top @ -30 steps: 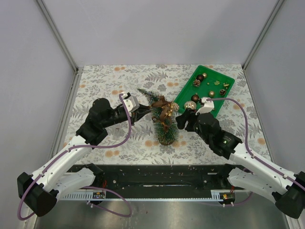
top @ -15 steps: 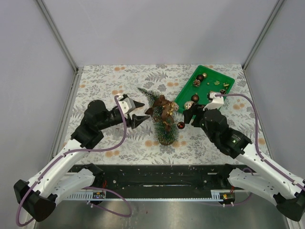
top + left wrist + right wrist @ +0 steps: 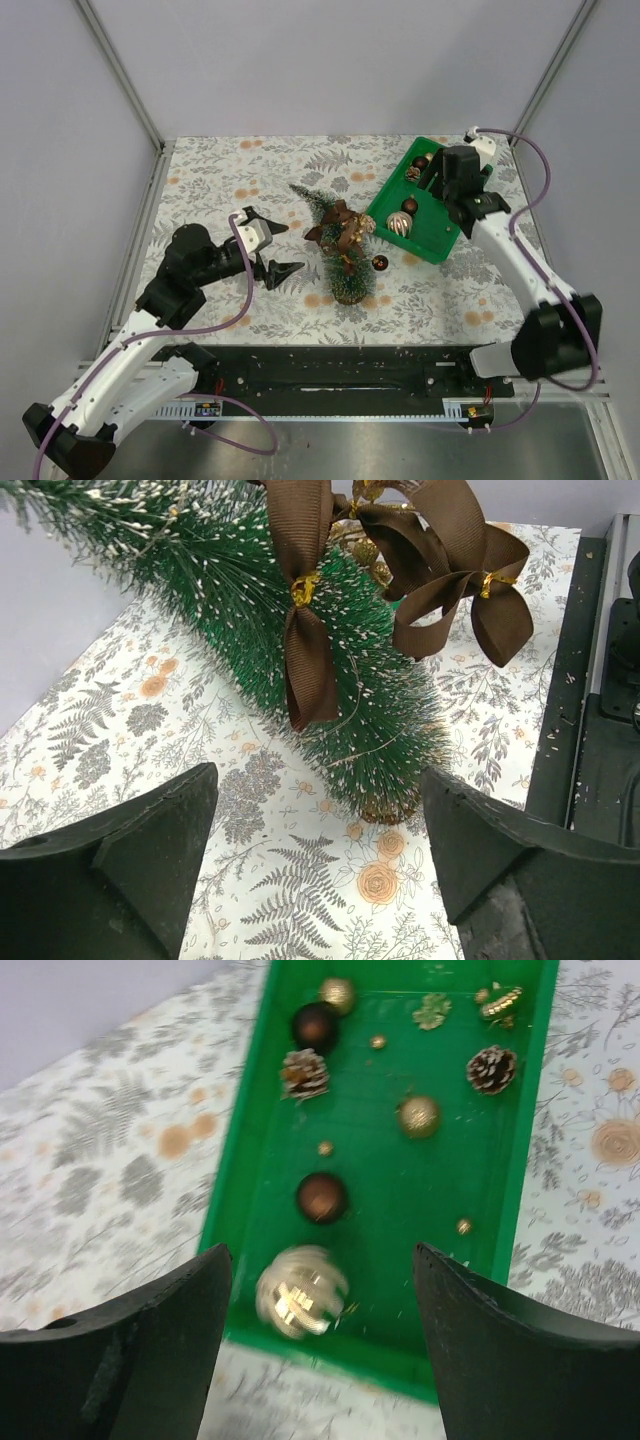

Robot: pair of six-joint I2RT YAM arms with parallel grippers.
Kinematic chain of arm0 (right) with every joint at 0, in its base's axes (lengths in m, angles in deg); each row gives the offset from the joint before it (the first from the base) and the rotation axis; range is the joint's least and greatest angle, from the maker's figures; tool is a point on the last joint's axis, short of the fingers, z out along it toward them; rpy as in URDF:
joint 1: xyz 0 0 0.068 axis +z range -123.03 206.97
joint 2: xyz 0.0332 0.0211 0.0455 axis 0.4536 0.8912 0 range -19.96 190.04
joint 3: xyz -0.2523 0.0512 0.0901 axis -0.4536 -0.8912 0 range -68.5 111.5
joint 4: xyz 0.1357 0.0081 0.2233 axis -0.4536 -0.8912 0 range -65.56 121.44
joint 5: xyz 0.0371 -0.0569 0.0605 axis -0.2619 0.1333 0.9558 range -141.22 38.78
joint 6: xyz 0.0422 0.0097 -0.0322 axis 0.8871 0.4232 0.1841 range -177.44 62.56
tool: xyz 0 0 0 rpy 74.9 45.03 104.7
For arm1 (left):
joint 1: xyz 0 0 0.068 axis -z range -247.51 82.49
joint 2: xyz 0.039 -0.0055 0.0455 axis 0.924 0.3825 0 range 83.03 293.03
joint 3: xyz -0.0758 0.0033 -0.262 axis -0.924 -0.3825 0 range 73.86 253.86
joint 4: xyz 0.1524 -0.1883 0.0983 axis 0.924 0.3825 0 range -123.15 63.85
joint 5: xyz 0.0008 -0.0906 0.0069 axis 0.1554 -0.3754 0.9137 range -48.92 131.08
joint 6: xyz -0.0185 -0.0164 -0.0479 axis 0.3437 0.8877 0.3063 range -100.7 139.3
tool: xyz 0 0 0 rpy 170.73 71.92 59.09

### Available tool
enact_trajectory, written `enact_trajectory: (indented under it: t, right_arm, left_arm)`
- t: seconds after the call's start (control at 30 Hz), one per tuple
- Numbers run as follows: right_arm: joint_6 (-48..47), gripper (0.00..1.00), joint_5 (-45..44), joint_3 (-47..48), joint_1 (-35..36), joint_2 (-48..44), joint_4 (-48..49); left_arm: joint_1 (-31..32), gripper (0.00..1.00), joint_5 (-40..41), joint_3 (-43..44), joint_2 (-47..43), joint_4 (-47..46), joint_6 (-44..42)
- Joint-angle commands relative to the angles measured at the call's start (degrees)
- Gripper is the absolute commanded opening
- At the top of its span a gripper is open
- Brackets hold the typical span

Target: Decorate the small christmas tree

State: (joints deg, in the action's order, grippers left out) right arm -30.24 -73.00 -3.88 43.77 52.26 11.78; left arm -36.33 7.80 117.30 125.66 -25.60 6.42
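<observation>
I should next grab the gold ball by its round sides with my right gripper, so its hanging end stays free to decorate the tree.
The small christmas tree stands on its wooden base mid-table, with brown ribbon bows on its branches. A small brown ball sits at its right edge; whether it hangs or lies on the cloth I cannot tell. My left gripper is open and empty just left of the tree, which fills the space beyond its jaws. My right gripper hovers open and empty over the green tray, above a gold ball.
The tray also holds brown balls, pine cones, a glittery gold ball and small gold bits. A fern-patterned tablecloth covers the table. Grey walls close in the sides and back.
My left gripper opened and drew back to the left, away from the tree. My right arm swung from beside the tree out over the tray, uncovering the brown ball.
</observation>
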Motion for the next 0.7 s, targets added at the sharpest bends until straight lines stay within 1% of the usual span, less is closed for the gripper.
enact_trajectory:
  t: [0.0, 0.07, 0.1, 0.27, 0.47, 0.67]
  right_arm:
    - [-3.9, 0.81, -1.0, 9.3, -5.7, 17.0, 0.1]
    - [-4.6, 0.83, -2.6, 13.8, -7.8, 25.0, -0.3]
    - [-4.5, 0.83, -2.1, 15.9, -9.1, 28.9, -0.7]
    - [-4.6, 0.8, -0.5, 24.8, -12.7, 43.1, -3.7]
    - [-7.2, 0.76, -1.5, 28.5, -12.9, 48.0, -3.3]
    - [-7.6, 0.7, 0.3, 30.9, -13.7, 51.1, -3.1]
  left_arm:
    - [-0.9, 0.89, -0.4, 0.0, -2.3, 0.9, 0.2]
    - [-1.2, 0.93, 0.1, 0.1, -2.9, 2.1, -0.2]
    - [-1.4, 0.96, 0.4, 0.2, -3.3, 2.5, -0.2]
    - [-1.8, 0.99, 1.6, -0.1, -4.7, 3.3, -0.7]
    - [-2.0, 0.99, 2.3, -0.8, -5.2, 2.7, -1.2]
    - [-2.1, 0.99, 2.2, -2.2, -5.4, 0.7, -0.3]
